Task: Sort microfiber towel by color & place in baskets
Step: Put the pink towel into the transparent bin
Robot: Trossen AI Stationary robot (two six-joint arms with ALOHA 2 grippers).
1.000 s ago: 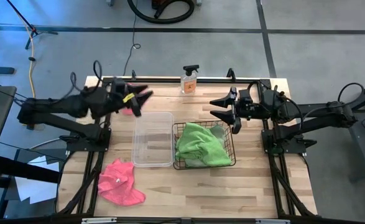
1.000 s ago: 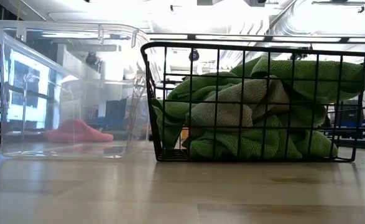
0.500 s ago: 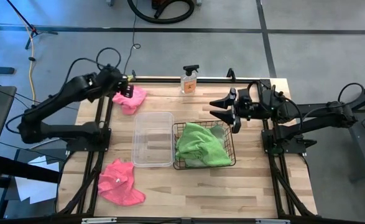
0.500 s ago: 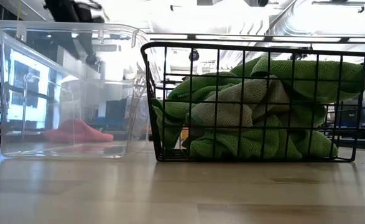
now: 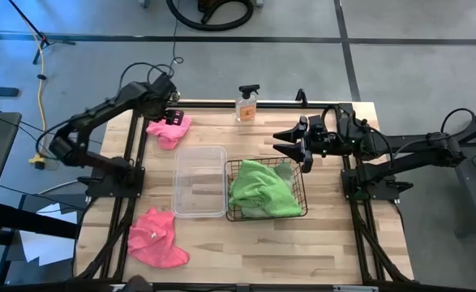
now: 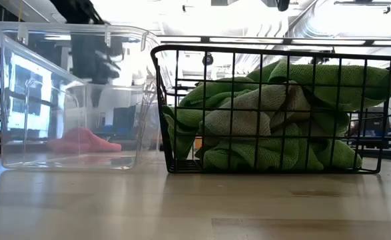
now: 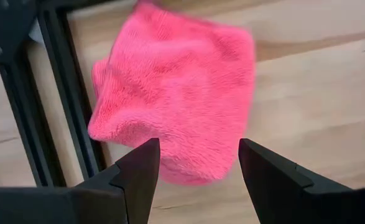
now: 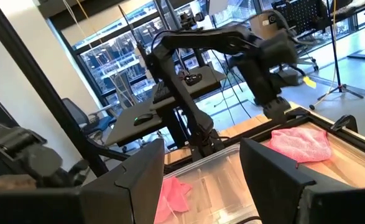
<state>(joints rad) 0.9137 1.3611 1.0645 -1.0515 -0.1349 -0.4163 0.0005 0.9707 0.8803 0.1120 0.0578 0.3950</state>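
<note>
I should sort the pink towel into the clear tub (image 5: 199, 180), so my left gripper should pinch it by its fluffy top layer (image 5: 168, 135).
Two pink towels lie flat on the table: one at the far-left corner (image 5: 170, 130) (image 7: 176, 93), one near the left front (image 5: 156, 239). My left gripper (image 5: 171, 114) (image 7: 198, 180) hangs open over the far one, fingers pointing down past its edge, touching nothing that I can see. The clear tub (image 5: 199, 180) (image 6: 68, 100) stands beside the black wire basket (image 5: 296, 212) (image 6: 275, 53), which holds green towels (image 5: 262, 191) (image 6: 275, 120). My right gripper (image 5: 290, 144) (image 8: 204, 186) waits open above the basket's far right corner.
A small spray bottle (image 5: 246, 104) stands at the table's far edge, between the arms. Black frame rails (image 7: 51, 112) run along the table's left side beside the far pink towel. Bare wood lies in front of the tub and basket (image 6: 195, 207).
My left arm has swung down and toward the table's far edge, its elbow rising. Its gripper has tipped to point down and now hangs over the far pink towel. The towel lies where it was. The right arm has kept still.
</note>
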